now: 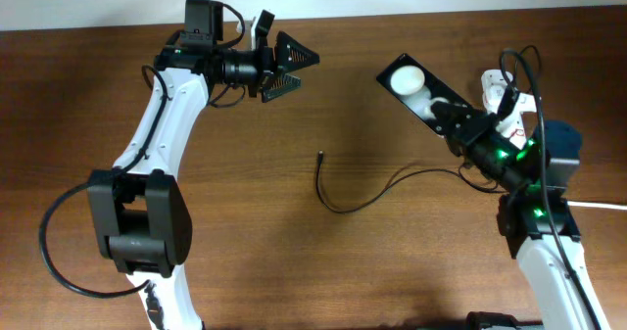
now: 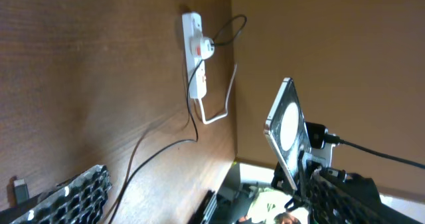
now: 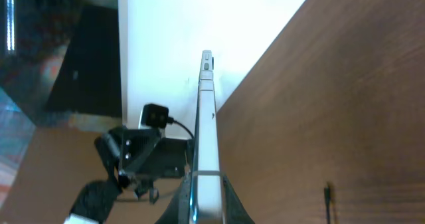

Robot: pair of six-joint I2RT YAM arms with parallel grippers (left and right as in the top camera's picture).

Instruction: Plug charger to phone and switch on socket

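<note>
My left gripper is going to grab the black phone by its free side edge [image 1: 393,70] [image 2: 277,107] next. That leaves the phone's end free for plugging in the charger.
My right gripper [image 1: 449,113] is shut on the black phone [image 1: 413,83] and holds it lifted and tilted, its screen reflecting two white spots. In the right wrist view the phone [image 3: 206,124] shows edge-on between my fingers [image 3: 207,201]. The charger's thin black cable [image 1: 345,207] lies loose on the table, with its plug tip [image 1: 321,157] free at mid-table. The white socket [image 2: 193,51] lies at the far right with the white adapter [image 2: 205,48] plugged in; in the overhead view the socket [image 1: 496,85] is partly hidden behind my right arm. My left gripper [image 1: 288,66] is open and empty, near the back edge.
The socket's thick white cord [image 2: 224,104] runs off the table's right edge. The plug tip also shows in the left wrist view [image 2: 19,189] and the right wrist view [image 3: 327,195]. The brown wooden table [image 1: 245,222] lies between the arms.
</note>
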